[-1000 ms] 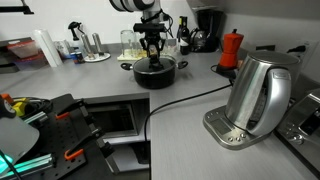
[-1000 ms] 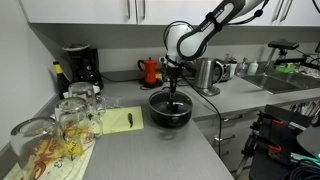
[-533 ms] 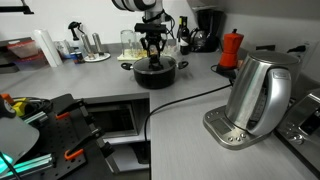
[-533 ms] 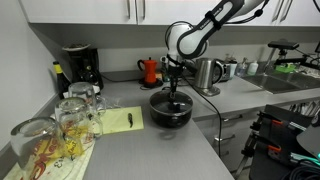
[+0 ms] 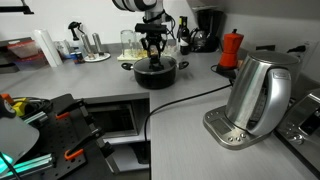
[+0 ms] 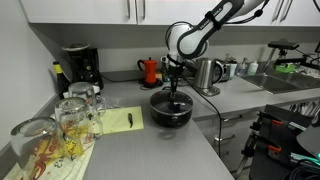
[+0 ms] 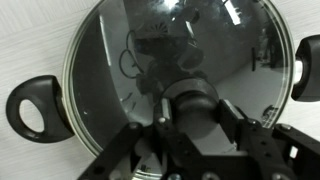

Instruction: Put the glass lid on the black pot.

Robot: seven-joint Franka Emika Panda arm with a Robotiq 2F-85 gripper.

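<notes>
The glass lid lies on the black pot (image 5: 155, 76) and its metal rim matches the pot's rim, so my gripper should open.
The black pot (image 5: 155, 76) stands on the grey counter, seen in both exterior views (image 6: 170, 113). The glass lid (image 7: 150, 55) lies on it, its metal rim matching the pot's rim. In the wrist view one pot handle (image 7: 30, 106) sticks out at the left. My gripper (image 7: 195, 108) points straight down over the pot's middle, seen also in both exterior views (image 5: 153, 55) (image 6: 172, 93). Its two fingers stand close on either side of the lid's black knob (image 7: 190, 100) and appear to touch it.
A steel kettle (image 5: 255, 95) stands on its base near the counter edge, with a black cable (image 5: 185, 100) running past the pot. A red moka pot (image 5: 232, 48) is behind. Upturned glasses (image 6: 70, 115) on a yellow-green mat (image 6: 120, 121) and a coffee machine (image 6: 80, 68) stand beside the pot.
</notes>
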